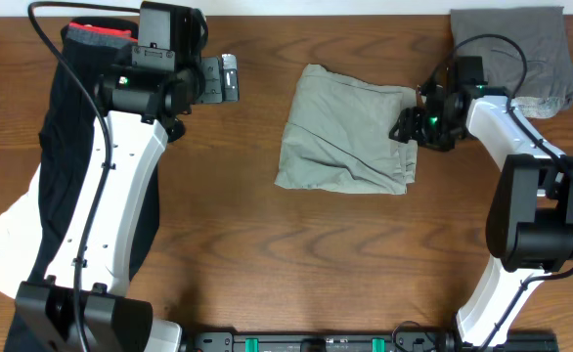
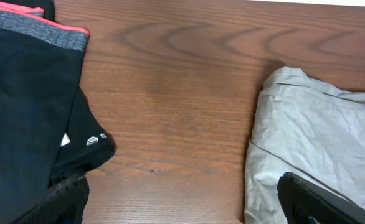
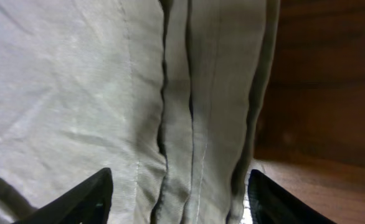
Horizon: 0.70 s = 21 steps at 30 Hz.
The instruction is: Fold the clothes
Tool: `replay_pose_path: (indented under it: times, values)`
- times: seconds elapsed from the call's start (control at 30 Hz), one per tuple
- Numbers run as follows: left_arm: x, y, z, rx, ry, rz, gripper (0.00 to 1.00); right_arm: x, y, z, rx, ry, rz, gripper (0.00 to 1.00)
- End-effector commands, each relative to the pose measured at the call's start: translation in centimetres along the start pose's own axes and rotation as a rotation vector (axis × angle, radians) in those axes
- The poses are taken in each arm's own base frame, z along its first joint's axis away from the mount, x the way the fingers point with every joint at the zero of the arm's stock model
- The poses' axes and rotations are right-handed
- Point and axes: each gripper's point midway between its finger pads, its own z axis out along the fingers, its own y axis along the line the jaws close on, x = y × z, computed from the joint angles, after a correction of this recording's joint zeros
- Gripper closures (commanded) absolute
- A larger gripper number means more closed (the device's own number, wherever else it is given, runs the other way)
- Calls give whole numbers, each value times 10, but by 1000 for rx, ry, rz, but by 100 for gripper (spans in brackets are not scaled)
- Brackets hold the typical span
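The robot's right gripper should next grab the stacked folded edges of the trousers together, so the layers stay folded for stacking on the grey garment.
The pale khaki-green trousers lie folded into a wrinkled rectangle in the middle of the table. They show in the left wrist view and fill the right wrist view. My right gripper is open at the trousers' right edge, its fingers straddling the stacked folded edges. My left gripper is open and empty over bare wood, left of the trousers. A darker grey folded garment lies at the back right.
A black garment with a grey and red waistband lies along the left under the left arm; it also shows in the left wrist view. Something white lies at the left edge. The wooden table shows bare in front.
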Motion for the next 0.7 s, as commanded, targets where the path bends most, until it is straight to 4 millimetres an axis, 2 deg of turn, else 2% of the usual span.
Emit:
replay_pose_path:
  times: [0.0,0.23,0.47,0.53,0.67]
  values:
    - [4,2,7,-6,16,-7,2,11,0,4,-4,14,11,31]
    - [4,2,7,-7,17,-6,2,25,1,25,-68,2,77,30]
    - [4,2,7,-7,17,-6,2,44,11,63,-210,10,127,35]
    - [4,2,7,-7,17,-6,2,50,13,73,-228,38,128,44]
    - [4,2,7,-7,17,-6,2,57,16,83,-246,65,121,73]
